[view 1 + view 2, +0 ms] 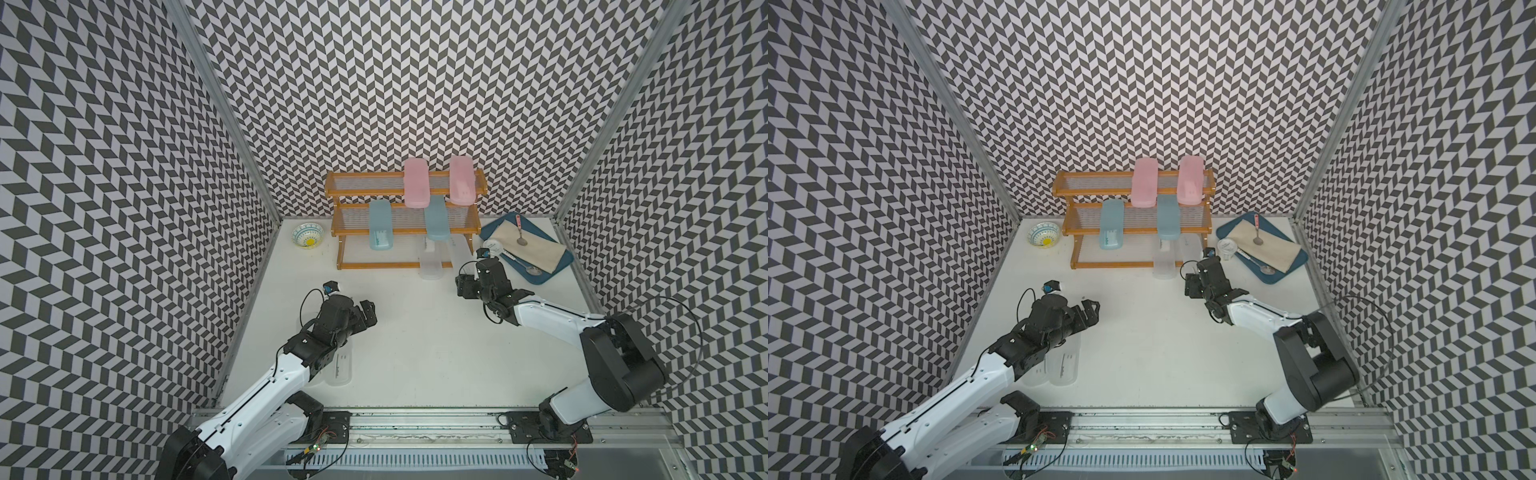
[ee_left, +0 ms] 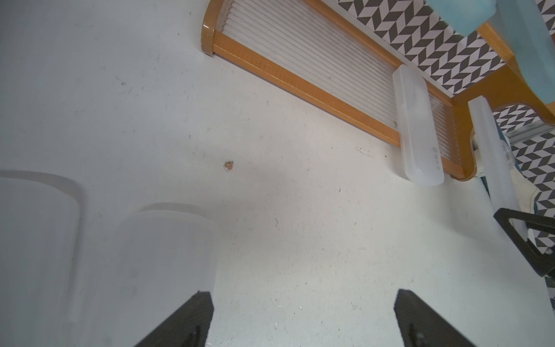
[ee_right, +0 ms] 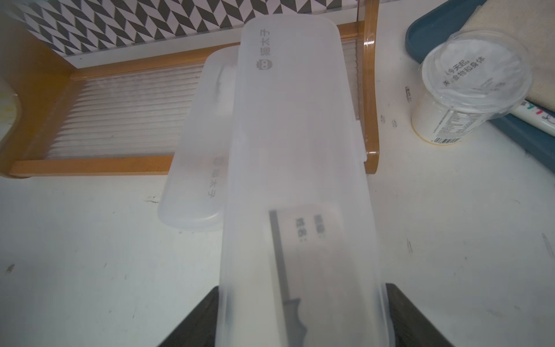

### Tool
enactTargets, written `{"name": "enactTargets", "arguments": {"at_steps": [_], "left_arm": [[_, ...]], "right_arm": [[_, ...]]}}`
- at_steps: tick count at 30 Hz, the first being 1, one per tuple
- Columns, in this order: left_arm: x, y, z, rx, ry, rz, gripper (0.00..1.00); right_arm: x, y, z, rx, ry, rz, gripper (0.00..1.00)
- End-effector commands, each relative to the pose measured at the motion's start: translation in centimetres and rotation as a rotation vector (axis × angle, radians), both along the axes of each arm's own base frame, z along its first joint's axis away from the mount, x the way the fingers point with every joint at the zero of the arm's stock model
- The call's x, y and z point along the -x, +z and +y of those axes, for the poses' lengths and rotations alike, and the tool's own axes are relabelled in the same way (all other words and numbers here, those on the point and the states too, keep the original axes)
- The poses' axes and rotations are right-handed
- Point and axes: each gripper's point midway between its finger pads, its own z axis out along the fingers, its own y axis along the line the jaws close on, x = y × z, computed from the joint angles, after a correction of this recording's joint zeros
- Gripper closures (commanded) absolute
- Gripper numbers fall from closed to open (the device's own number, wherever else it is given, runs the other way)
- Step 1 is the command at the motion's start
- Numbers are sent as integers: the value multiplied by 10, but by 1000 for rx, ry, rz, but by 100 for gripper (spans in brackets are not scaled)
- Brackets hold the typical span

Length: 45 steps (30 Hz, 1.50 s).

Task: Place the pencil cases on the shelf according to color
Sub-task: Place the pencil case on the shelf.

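Note:
The held clear case is above the bottom level's front bar [image 1: 392, 264], so my right gripper must lower it before release.
The shelf [image 1: 361, 183] stands at the back. Two pink pencil cases [image 1: 416, 183] [image 1: 461, 180] lie on its top tier and two light blue ones [image 1: 380, 226] [image 1: 436, 220] on the middle tier. One clear case [image 3: 195, 168] [image 1: 430, 264] rests on the bottom tier and overhangs the front rail. My right gripper [image 3: 303, 318] [image 1: 467, 274] is shut on another clear case [image 3: 294, 126], whose far end reaches over the bottom tier's right end. Two more clear cases [image 2: 162, 270] [image 2: 30, 255] lie on the table under my left arm. My left gripper [image 2: 303, 318] [image 1: 368, 316] hangs open and empty.
A dark blue tray [image 1: 552, 272] at the back right holds a beige cloth [image 1: 536, 247] and spoons. A small white cup [image 3: 468, 87] stands by it, close to the shelf's right post. A patterned bowl [image 1: 307, 235] sits left of the shelf. Patterned walls enclose the table.

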Motion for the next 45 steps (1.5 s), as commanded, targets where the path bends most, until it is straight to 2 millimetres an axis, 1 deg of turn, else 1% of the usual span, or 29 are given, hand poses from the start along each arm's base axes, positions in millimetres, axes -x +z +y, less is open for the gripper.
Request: {"name": "enactTargets", "arguments": {"at_steps": [1, 3, 7, 10, 14, 17, 20, 22, 23, 27, 28, 29, 34, 37, 40, 45], "left_arm": [[0, -5, 7, -32, 18, -11, 0], [2, -9, 11, -41, 37, -1, 0], [8, -19, 31, -72, 142, 31, 0], [11, -20, 39, -83, 178, 30, 0], [13, -23, 42, -84, 189, 37, 0], [15, -27, 41, -72, 185, 55, 0], [17, -33, 39, -67, 182, 81, 0], [20, -37, 41, -69, 193, 102, 0], [21, -38, 41, -70, 195, 110, 0], [27, -44, 45, -72, 216, 142, 0], [28, -46, 47, -79, 225, 149, 0], [29, -47, 48, -83, 231, 156, 0], [32, -47, 51, -83, 246, 175, 0], [34, -45, 50, -73, 246, 176, 0], [37, -46, 50, -67, 242, 178, 0], [46, -69, 43, -30, 211, 233, 1]], "right_arm": [[-25, 18, 12, -42, 5, -83, 44], [-34, 12, 11, -37, -20, -81, 44], [-46, -2, 9, -34, -57, -72, 44], [-52, -13, 12, -37, -62, -57, 44], [-57, -24, 16, -50, -60, -44, 42], [-58, -34, 17, -48, -62, -29, 36], [-60, -42, 17, -40, -63, -12, 36], [-60, -42, 17, -38, -63, -8, 36], [-58, -41, 16, -38, -63, -8, 36], [-50, -27, 13, -49, -62, -30, 36], [-47, -21, 14, -59, -54, -34, 16], [-44, -18, 14, -90, -65, -25, 0], [-27, -1, 11, -122, -51, -40, 0], [-16, 6, 9, -135, -43, -37, 1], [-2, 11, 11, -170, -17, -29, 0], [28, 14, 12, -230, 15, -18, 0]]}}
